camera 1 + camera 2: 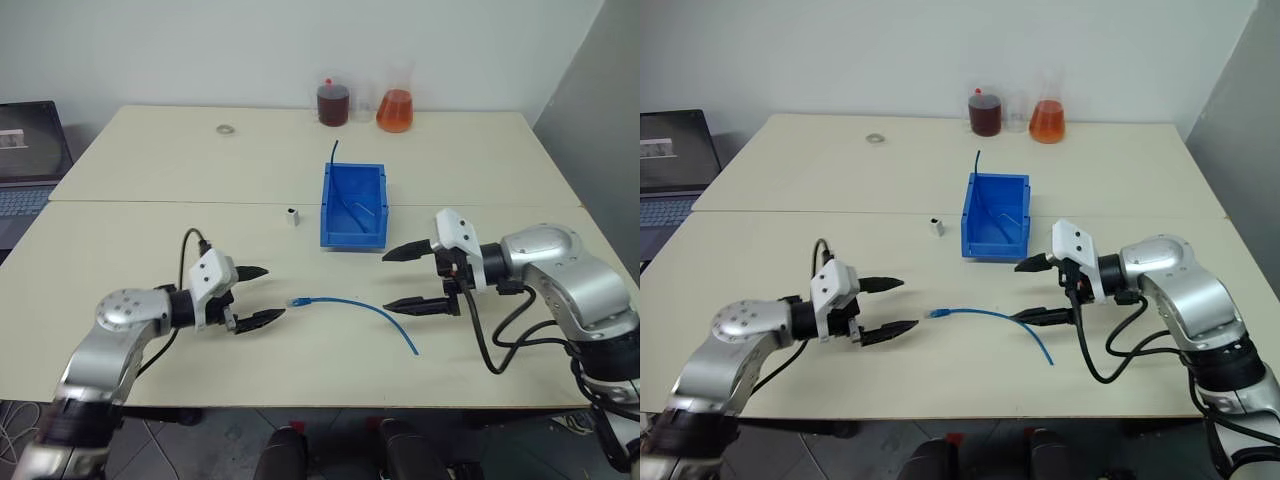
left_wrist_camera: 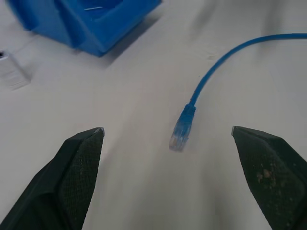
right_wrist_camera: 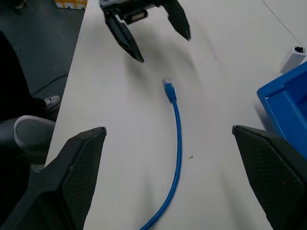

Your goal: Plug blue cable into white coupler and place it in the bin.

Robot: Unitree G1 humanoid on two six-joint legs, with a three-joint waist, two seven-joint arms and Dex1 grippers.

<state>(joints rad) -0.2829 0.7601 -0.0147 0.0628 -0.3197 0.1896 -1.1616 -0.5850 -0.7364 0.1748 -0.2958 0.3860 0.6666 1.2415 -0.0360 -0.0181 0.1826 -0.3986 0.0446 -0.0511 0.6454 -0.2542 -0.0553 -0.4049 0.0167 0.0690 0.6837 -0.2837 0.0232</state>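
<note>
Bare table shows between my left gripper's fingers and the cable's plug [image 1: 300, 302] [image 2: 182, 128], so closing now would miss it. My left gripper should move down about 4 cm first, before it closes on the plug.
The blue cable [image 1: 360, 305] lies loose on the table in a shallow curve, its plug [image 2: 181, 132] toward my left side. My left gripper [image 1: 272, 292] is open just left of the plug, fingers slanting down and pointing at it, not touching. To the right of the cable's other stretch, my right gripper [image 1: 385, 282] is open, with nothing between its fingers. The white coupler [image 1: 292, 215] stands on the table just left of the bin [image 1: 353, 235], a blue open-topped box behind the cable. The right wrist view shows the cable [image 3: 176, 129], the coupler [image 3: 295, 57] and my left gripper [image 3: 164, 48].
Two flasks, one with dark red liquid [image 1: 333, 102] and one with orange liquid [image 1: 395, 108], stand at the table's far edge. A small metal ring [image 1: 225, 128] lies at the back left. A laptop [image 1: 25, 160] sits off the left side. A thin blue strand [image 1: 335, 152] rises from the bin.
</note>
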